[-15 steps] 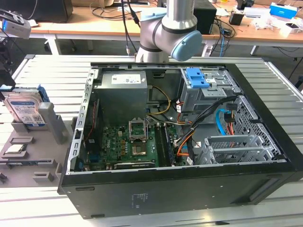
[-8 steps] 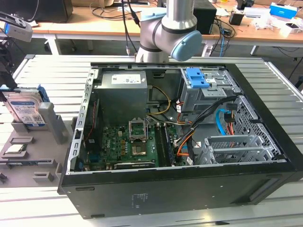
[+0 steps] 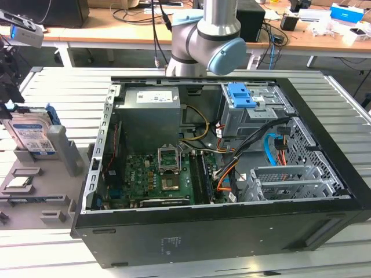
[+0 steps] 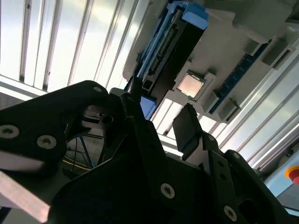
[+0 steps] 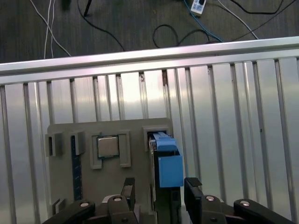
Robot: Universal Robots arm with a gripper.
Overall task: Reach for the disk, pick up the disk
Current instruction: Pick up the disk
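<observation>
In the wrist view my fingers stop above the blue bracket, with grey holder showing between them, so my gripper lowers before closing on the disk.
The disk stands on edge in a slot of a grey holder at the exterior view's left. It is a silver-grey drive with a white and blue label and a blue bracket. In the first wrist view its blue bracket end points up between my two fingers. My gripper is open and hangs just above the disk, one finger on each side and apart from it. In the second wrist view the disk lies beyond the open gripper. In the exterior view the gripper is at the left edge, over the disk.
The grey holder also carries a square silver chip and a thin blue strip. An open computer case sits mid-table beside the holder. The slatted metal table ends at an edge, with cables on the floor beyond.
</observation>
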